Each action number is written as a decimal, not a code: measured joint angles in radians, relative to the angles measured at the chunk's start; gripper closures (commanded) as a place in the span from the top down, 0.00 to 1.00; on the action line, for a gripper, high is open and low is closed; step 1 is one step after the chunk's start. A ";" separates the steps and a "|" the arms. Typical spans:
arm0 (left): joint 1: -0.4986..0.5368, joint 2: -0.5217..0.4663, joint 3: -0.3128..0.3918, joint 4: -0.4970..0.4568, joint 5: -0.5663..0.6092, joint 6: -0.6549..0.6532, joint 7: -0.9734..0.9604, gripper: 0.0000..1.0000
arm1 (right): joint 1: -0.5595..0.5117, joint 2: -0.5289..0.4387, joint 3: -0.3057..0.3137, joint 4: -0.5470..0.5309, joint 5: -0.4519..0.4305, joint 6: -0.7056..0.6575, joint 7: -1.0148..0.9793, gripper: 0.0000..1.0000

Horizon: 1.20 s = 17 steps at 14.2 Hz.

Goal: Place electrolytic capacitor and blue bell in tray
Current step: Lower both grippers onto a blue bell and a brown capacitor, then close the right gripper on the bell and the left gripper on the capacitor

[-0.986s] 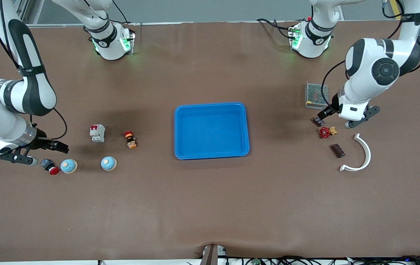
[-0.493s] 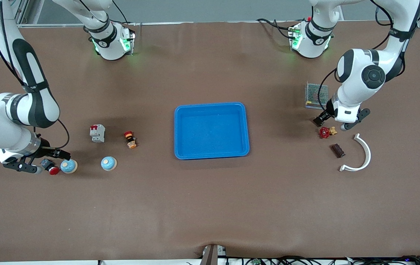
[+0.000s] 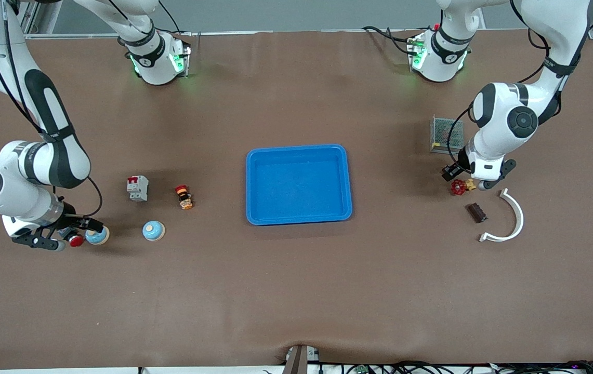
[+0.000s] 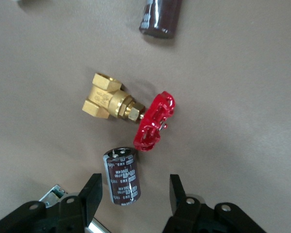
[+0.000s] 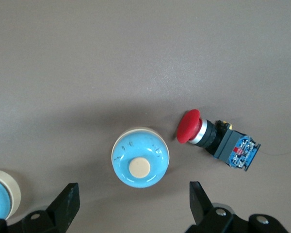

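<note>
The blue bell [image 3: 97,234] [image 5: 139,158] is still below my right gripper's fingers, so it isn't time to close yet. My right gripper needs to go lower first, then close on the bell.
The blue tray [image 3: 299,149] lies at the table's middle with nothing in it. A dark brown electrolytic capacitor [image 4: 121,177] lies on its side between my left gripper's [image 4: 134,195] open fingers, with a gap on each side. In the front view the left gripper [image 3: 466,178] hangs low over it, beside a red-handled brass valve [image 3: 459,186]. My right gripper [image 5: 133,201] is open and straddles a blue bell [image 5: 140,164] with a cream button. In the front view the right gripper [image 3: 73,235] is low over that bell [image 3: 97,236]. A second blue bell [image 3: 153,230] sits nearer the tray.
A red mushroom push button [image 3: 74,240] lies against the first bell. A white circuit breaker [image 3: 137,188] and a small orange switch [image 3: 184,197] stand toward the tray. Near the left gripper lie another dark capacitor [image 3: 476,212], a white curved bracket [image 3: 513,218] and a metal mesh box [image 3: 447,134].
Both arms have come down toward the table. The left gripper's fingers have narrowed around the capacitor. The right gripper has moved nearer the front camera, onto the bell.
</note>
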 measured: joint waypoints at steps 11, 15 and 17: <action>0.000 0.054 0.004 0.000 0.000 0.000 -0.003 0.20 | -0.003 0.089 -0.001 0.034 0.000 0.082 0.000 1.00; -0.001 0.054 0.002 0.006 0.000 0.001 -0.035 0.00 | -0.004 0.106 -0.001 0.034 0.000 0.087 0.000 1.00; -0.008 0.054 -0.011 0.020 0.000 0.001 -0.083 0.00 | -0.004 0.110 -0.001 0.034 0.000 0.090 0.000 1.00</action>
